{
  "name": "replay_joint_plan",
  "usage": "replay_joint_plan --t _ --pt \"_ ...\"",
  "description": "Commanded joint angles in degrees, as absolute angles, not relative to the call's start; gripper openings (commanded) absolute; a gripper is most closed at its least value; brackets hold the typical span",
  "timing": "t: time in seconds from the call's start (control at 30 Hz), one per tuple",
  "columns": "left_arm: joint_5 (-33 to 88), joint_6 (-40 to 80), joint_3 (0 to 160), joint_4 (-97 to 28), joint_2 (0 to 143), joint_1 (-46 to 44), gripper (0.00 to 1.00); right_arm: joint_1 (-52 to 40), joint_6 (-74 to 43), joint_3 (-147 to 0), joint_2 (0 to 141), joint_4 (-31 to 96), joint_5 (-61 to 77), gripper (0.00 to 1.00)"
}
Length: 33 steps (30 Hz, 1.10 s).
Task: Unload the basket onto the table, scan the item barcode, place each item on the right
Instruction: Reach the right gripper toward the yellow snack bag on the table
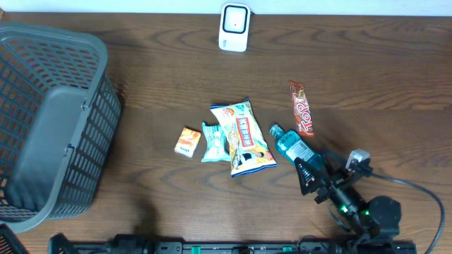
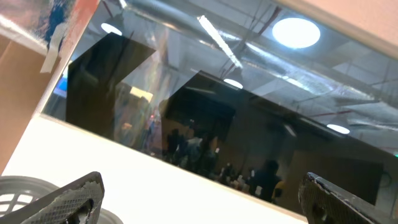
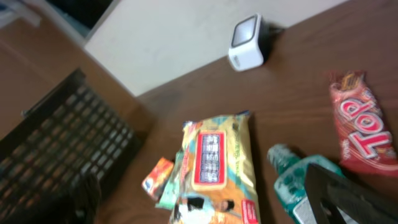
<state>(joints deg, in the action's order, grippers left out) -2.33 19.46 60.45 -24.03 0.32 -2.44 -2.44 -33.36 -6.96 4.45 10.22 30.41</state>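
My right gripper grabs the yellow snack bag [image 1: 244, 137] across its middle next, front label facing my palm, which leaves the bag's bottom free to scan.
The white barcode scanner [image 1: 234, 27] stands at the table's far edge, also visible in the right wrist view as the scanner [image 3: 245, 42]. Mid-table lie a yellow snack bag [image 1: 244, 137], a teal packet [image 1: 213, 142], a small orange box [image 1: 187, 142], a blue-green bottle [image 1: 293, 146] and a red candy bar [image 1: 301, 107]. My right gripper [image 1: 316, 171] hovers open just in front of the bottle [image 3: 298, 186], holding nothing; the yellow bag [image 3: 217, 168] lies farther ahead. My left gripper [image 2: 202, 205] is open and empty, pointing up at a wall and dark window.
A large grey mesh basket [image 1: 49, 127] fills the table's left side; its rim [image 2: 12, 186] shows by the left finger. The right arm's cable [image 1: 417, 187] loops at the front right. Bare wood lies between the items and the scanner.
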Motion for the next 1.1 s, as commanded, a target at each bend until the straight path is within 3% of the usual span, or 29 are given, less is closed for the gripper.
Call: replay_joint_plan --t 0.0,0.27,0.37,0.57,0.87,1.07 --pt "-4.2 18.7 59.8 -23.3 0.2 -2.2 1.0 -2.3 -26.1 -16.4 11.1 15.4 26.0 0.99" --pt "-20.5 18.7 59.8 -23.6 0.2 -1.9 1.0 -5.9 -17.8 -38.8 37.8 27.0 19.6 0.99" --pt "-26.7 18.7 59.8 -27.2 0.2 -1.9 1.0 -11.0 -16.6 -47.2 47.4 31.9 11.9 0.99" --pt "-27.3 18.7 59.8 -41.4 0.2 -1.9 1.0 -28.1 -18.1 -63.1 70.0 47.9 -12.5 0.99" --pt "-28.2 18.7 59.4 -51.7 0.2 -1.9 1.0 -40.1 -18.1 -64.7 89.7 39.2 -7.0 0.99" --pt "-28.1 18.7 59.0 -55.1 0.2 -2.0 1.0 -45.3 -24.4 -67.7 93.9 38.1 -15.9 0.99"
